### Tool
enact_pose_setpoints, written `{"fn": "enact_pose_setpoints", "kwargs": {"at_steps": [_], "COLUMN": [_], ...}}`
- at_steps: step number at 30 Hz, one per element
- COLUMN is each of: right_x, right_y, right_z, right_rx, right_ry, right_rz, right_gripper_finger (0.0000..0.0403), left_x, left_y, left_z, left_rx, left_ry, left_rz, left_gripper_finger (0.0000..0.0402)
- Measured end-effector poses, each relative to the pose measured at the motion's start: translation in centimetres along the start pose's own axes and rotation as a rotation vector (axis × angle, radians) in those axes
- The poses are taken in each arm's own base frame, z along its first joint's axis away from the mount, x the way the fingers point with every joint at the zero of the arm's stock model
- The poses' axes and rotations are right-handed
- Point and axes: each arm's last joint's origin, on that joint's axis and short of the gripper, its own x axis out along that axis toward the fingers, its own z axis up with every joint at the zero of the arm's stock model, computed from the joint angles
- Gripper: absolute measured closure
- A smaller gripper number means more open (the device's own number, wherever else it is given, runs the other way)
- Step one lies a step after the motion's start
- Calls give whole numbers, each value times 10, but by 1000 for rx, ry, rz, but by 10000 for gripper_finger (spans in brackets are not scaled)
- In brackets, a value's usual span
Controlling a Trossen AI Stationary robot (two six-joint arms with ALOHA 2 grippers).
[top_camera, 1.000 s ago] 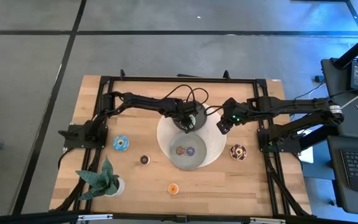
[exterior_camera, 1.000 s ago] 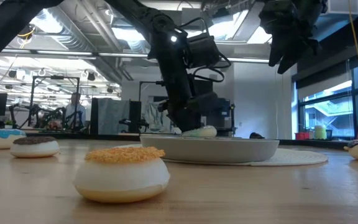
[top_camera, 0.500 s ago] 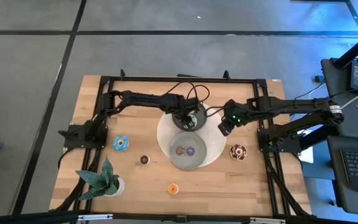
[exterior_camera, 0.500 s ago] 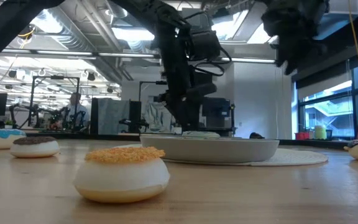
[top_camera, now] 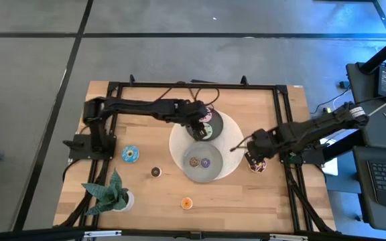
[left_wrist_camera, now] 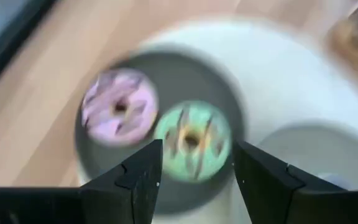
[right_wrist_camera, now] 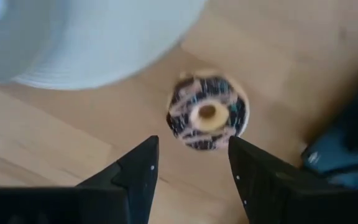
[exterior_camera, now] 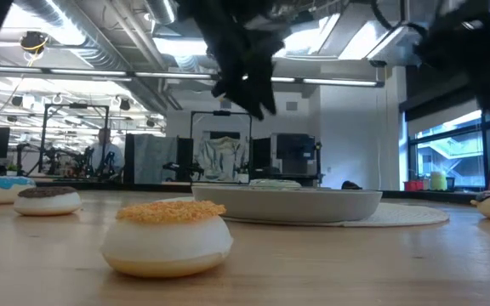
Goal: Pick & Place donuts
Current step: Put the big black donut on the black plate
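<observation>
My right gripper grabs the sprinkled chocolate donut by its iced ring (top_camera: 257, 165) next, to place the donut in the far grey dish.
My left gripper (left_wrist_camera: 197, 149) hangs open above the far grey dish (top_camera: 216, 127), its fingers on either side of the green donut (left_wrist_camera: 192, 140), clear of it. The pink donut (left_wrist_camera: 120, 115) lies beside the green one in that dish. My right gripper (right_wrist_camera: 192, 142) is open above the sprinkled chocolate donut (right_wrist_camera: 207, 113), which lies flat on the wood near the table's right edge (top_camera: 256, 163). The near grey dish (top_camera: 213, 175) holds a brown mini (top_camera: 194, 162) and a purple mini (top_camera: 205, 162). The blue donut (top_camera: 131, 154), another brown mini (top_camera: 155, 172) and the orange mini (top_camera: 187, 202) lie on the table.
Both dishes stand on a round white mat (top_camera: 232, 148) at the table's middle. A green star-shaped potted plant (top_camera: 112, 194) stands at the near left corner. A black frame (top_camera: 283, 120) runs around the table. A brown mini lies between the plant and the near dish.
My left gripper lowered the green donut into the far dish beside the pink one, let go and rose clear. My right gripper swung from beside the far dish toward the table's near right and came down over the chocolate donut.
</observation>
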Motion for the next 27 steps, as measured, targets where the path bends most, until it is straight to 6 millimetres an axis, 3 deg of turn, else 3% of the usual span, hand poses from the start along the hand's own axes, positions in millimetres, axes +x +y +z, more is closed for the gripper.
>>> {"fn": "enact_pose_setpoints", "kwargs": {"at_steps": [8, 14, 21, 27], "right_x": [49, 75, 94, 98], "right_y": [-18, -28, -41, -40], "right_z": [-21, -22, -21, -21], "right_rx": [152, 175, 210, 215], "right_ry": [51, 43, 0, 0], "right_rz": [-94, -83, -109, -78], "right_gripper_finger": [207, 207, 207, 224], "left_x": [-33, -38, -39, -39], "left_y": [5, 5, -2, -4], "left_z": [-18, -27, -30, -30], "left_rx": [-77, -108, -91, -53], "left_ry": [-298, -308, -293, -295], "left_rz": [-155, -178, -215, -213], "left_gripper_finger": [216, 212, 216, 213]}}
